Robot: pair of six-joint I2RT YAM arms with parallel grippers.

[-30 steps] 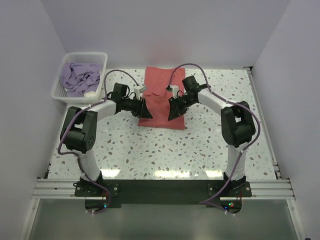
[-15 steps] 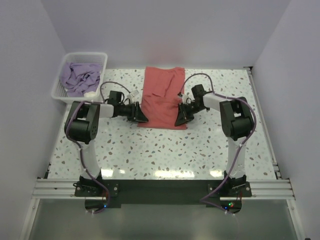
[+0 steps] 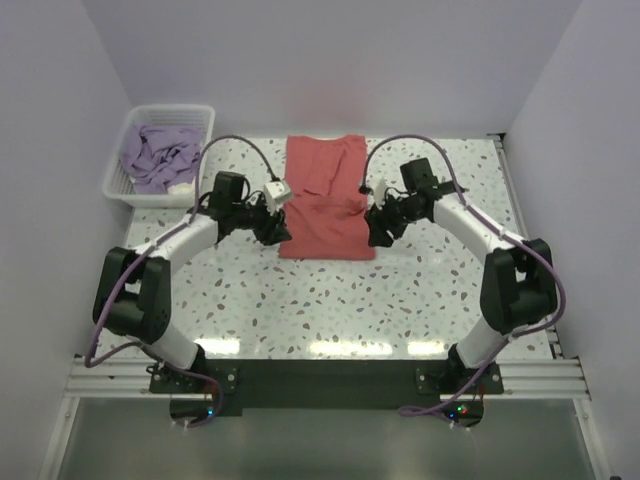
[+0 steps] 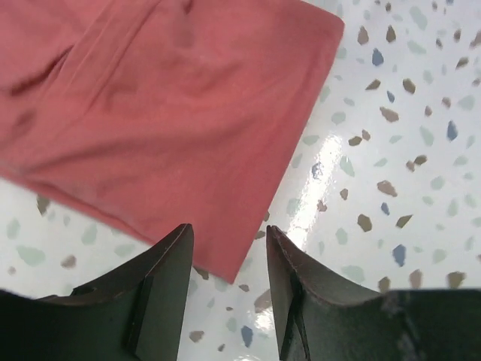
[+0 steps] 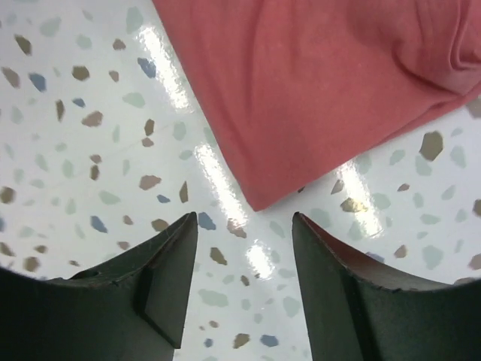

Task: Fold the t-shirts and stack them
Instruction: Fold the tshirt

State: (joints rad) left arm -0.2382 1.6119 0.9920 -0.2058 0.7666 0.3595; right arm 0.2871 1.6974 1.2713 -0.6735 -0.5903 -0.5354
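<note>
The t-shirt's near edge needs to be folded over evenly, so my right gripper should next grab the coral-red t-shirt (image 3: 325,200) by its near corner (image 3: 373,256), to match the left gripper's corner of the t-shirt.
The coral-red t-shirt (image 3: 325,200) lies flat on the table as a long folded rectangle. My left gripper (image 3: 282,229) is open and empty at its near left corner. In the left wrist view the shirt (image 4: 150,113) fills the upper left, and its corner sits between the tips of my left gripper (image 4: 229,235). My right gripper (image 3: 377,232) is open and empty at the near right corner. In the right wrist view the shirt (image 5: 323,83) ends in a corner just ahead of my right gripper (image 5: 244,219). The lavender t-shirt (image 3: 158,155) lies crumpled in the basket.
The white lattice basket (image 3: 207,140) stands at the back left of the speckled table (image 3: 330,300). White walls close the back and both sides.
Both grippers have moved from over the shirt's near half outward to its near corners; the right one has gone right, off the cloth. Both arms have changed their elbow pose. The shirt lies flat.
</note>
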